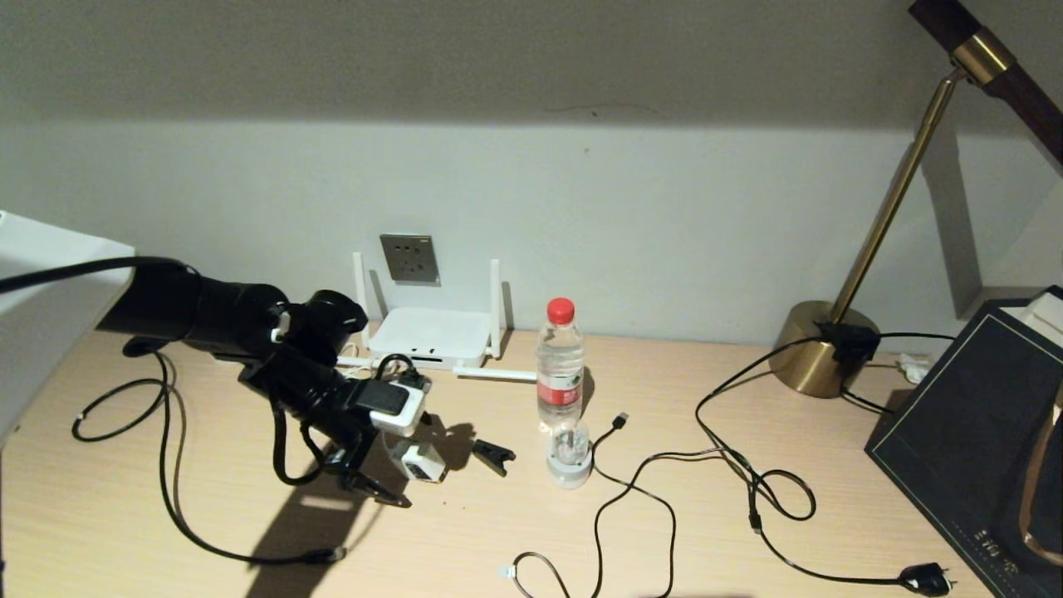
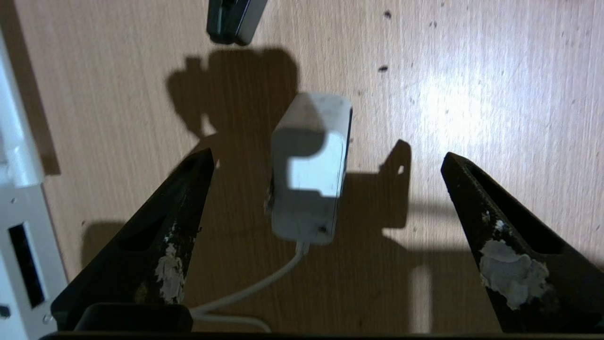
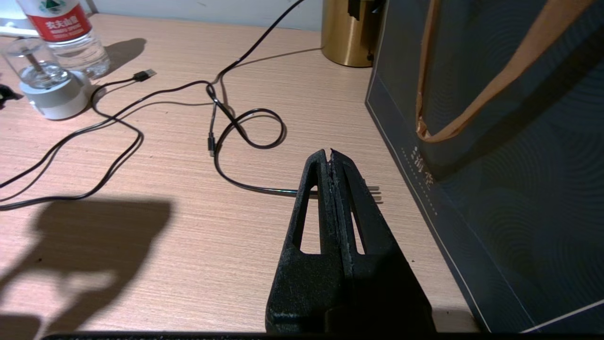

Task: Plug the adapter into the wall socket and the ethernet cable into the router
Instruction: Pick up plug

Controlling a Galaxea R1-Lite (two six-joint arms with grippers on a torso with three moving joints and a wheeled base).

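My left gripper grabs the long sides of the adapter's body (image 1: 423, 463) next, to plug the white adapter into the wall socket (image 1: 409, 257).
The white adapter (image 1: 423, 463) (image 2: 309, 174) lies on the desk, its thin white cord (image 2: 264, 283) trailing back toward my wrist. My left gripper (image 2: 328, 156) hovers over it, open, one finger on each side and neither touching it. Behind it the white router (image 1: 432, 336) (image 2: 23, 245) sits against the wall under the grey wall socket (image 1: 409, 257). The black ethernet cable (image 1: 170, 482) loops over the left of the desk, its clear-tipped plug (image 1: 332, 555) lying near the front edge. My right gripper (image 3: 330, 153) is shut and empty, high over the desk's right side.
A water bottle (image 1: 560, 365) and a small clear-domed device (image 1: 569, 461) stand right of the adapter. A black clip (image 1: 494, 455) lies beside it. A black USB cable (image 1: 619, 419), the lamp cord with its black plug (image 1: 926, 577), a brass lamp base (image 1: 822, 349) and a dark bag (image 1: 972, 432) fill the right.
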